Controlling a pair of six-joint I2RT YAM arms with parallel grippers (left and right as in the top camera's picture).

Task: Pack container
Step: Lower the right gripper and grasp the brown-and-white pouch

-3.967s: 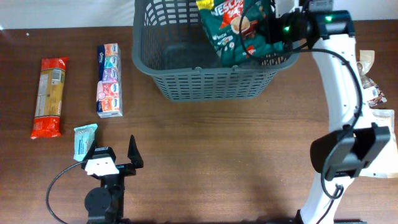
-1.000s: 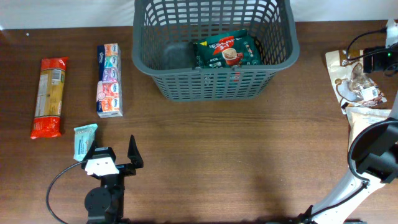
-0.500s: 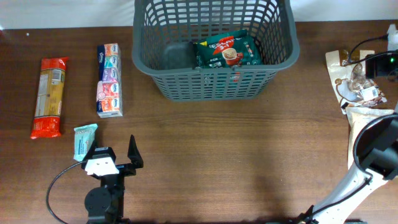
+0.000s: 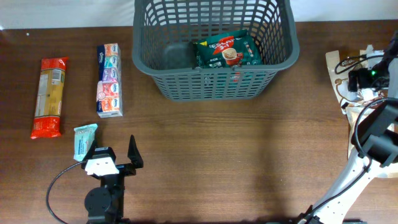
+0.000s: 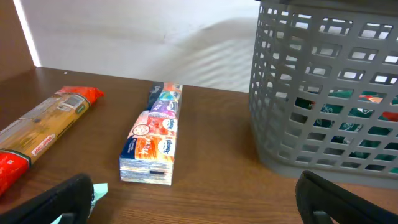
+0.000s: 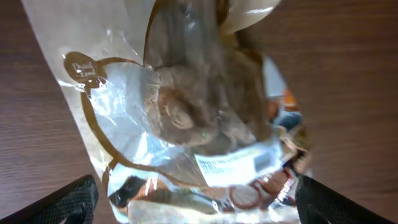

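The wood beside the clear bag is still a few centimetres below my fingers. My right gripper will go lower first, then close on the bag (image 6: 186, 112).
The container (image 4: 211, 87), a dark grey lattice basket, stands at the back centre with a green coffee packet (image 4: 227, 51) lying inside. In the left wrist view the container (image 5: 329, 93) is ahead on the right. My left gripper (image 4: 112, 154) is held well above the table at the front left, open (image 5: 199, 205), with nothing between its fingers. My right gripper (image 4: 367, 74) hangs at the far right over a clear bag of brown pastries (image 4: 347, 68). In the right wrist view it stands open (image 6: 199, 208), its fingers wide to either side of the bag (image 6: 186, 112).
A red pasta packet (image 4: 48, 96), a tissue pack (image 4: 109, 79) and a small teal sachet (image 4: 84, 140) lie at the left. The sachet (image 5: 98, 190) is below my left finger. Another pale packet (image 4: 359, 115) lies at the table's right edge.
The green packet, held over the basket four seconds ago, now lies inside it. My right gripper has moved from the basket to over the clear bag. The left arm is still.
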